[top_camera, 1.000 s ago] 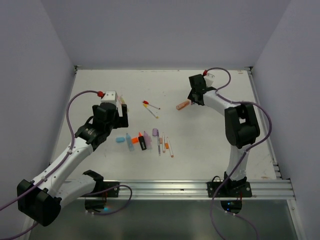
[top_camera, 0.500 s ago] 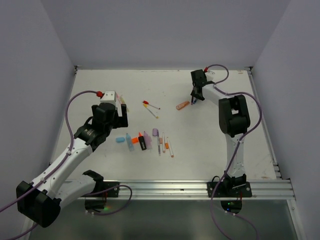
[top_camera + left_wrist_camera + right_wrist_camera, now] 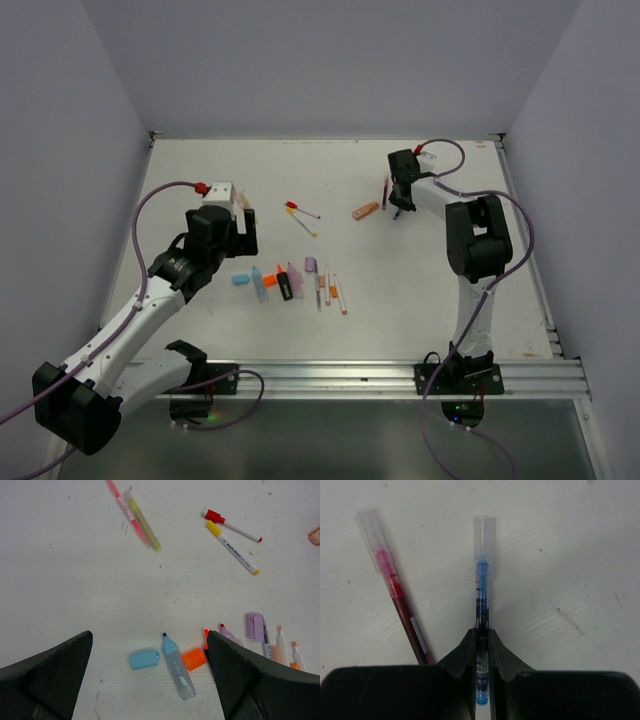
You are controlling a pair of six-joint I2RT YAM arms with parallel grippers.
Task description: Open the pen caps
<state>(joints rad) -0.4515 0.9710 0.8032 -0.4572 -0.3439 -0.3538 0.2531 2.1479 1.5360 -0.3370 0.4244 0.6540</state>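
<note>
The left gripper grabs the thin blue pen's clear cap next, to open it, and leaves the pen's body to my right gripper.
My right gripper (image 3: 481, 632) is shut on a thin blue pen (image 3: 483, 587), whose clear cap (image 3: 484, 530) is on and points away from the jaws. A red pen (image 3: 402, 610) with a clear cap (image 3: 370, 527) lies on the table just to its left. In the top view the right gripper (image 3: 394, 204) is at the far right, next to an orange highlighter (image 3: 366, 210). My left gripper (image 3: 149, 636) is open and empty above a loose light blue cap (image 3: 145, 658), an uncapped light blue highlighter (image 3: 178, 666) and an orange cap (image 3: 193, 658).
A purple cap (image 3: 255, 626) and several thin pens (image 3: 330, 292) lie in the middle cluster. A red-capped pen (image 3: 231, 525) and a yellow-capped pen (image 3: 231, 546) lie farther back. A pink pen (image 3: 127, 507) and a yellow-green pen (image 3: 145, 525) lie at far left.
The right wrist has turned and shifted slightly right and nearer, beside the orange highlighter. The left arm has not moved.
</note>
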